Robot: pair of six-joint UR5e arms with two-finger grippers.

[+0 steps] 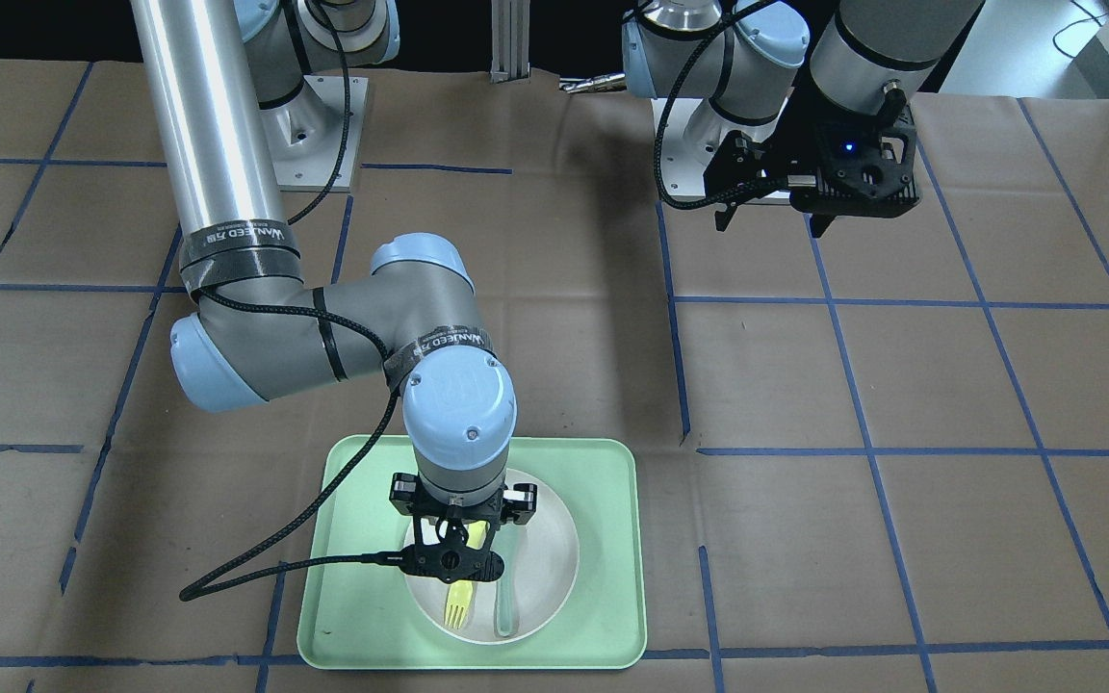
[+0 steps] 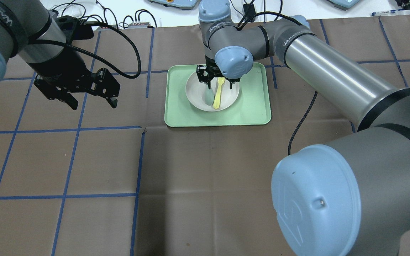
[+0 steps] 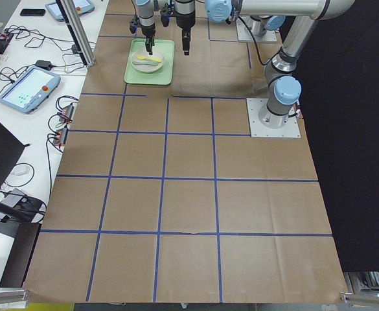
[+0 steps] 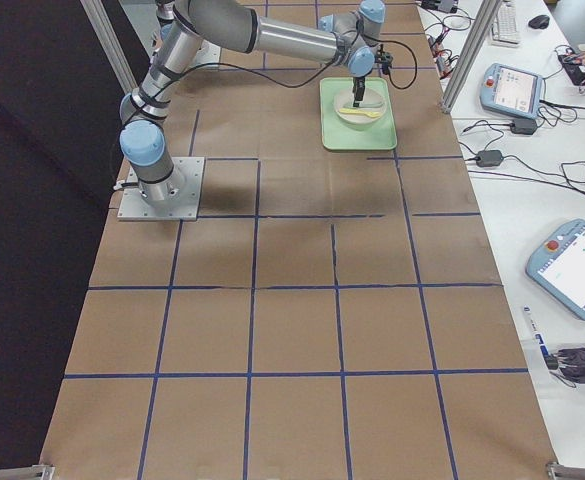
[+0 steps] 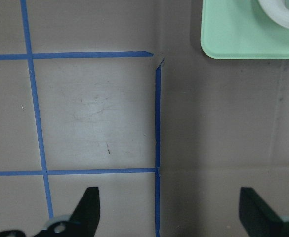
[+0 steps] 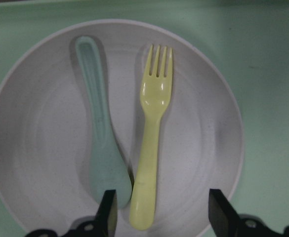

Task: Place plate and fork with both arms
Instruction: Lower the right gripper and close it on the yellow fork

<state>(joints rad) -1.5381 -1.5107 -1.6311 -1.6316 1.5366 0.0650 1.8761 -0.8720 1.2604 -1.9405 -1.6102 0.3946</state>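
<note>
My right gripper is going to pick up the pale-yellow fork by its handle [image 6: 146, 185] next, as it needs to place the fork [image 6: 151, 143] by the plate.
The off-white plate [image 6: 198, 148] lies on the mint-green tray [image 1: 603, 539]. The pale-yellow fork [image 6: 151, 143] lies in the plate, tines away from the wrist camera, beside a grey-green spoon [image 6: 102, 148]. My right gripper [image 6: 163, 215] is open just above the plate, one finger on each side of the fork's handle end. It also shows in the front view [image 1: 463, 534] and in the overhead view [image 2: 219, 83]. My left gripper [image 2: 94, 103] is open and empty, hanging above bare table left of the tray. The left wrist view shows its fingers [image 5: 90, 207] spread.
The tray [image 2: 255, 106] sits at the table's far middle in the overhead view. Brown paper with blue tape lines [image 5: 156, 113] covers the table. A black cable [image 1: 256, 573] trails from the right wrist over the tray's edge.
</note>
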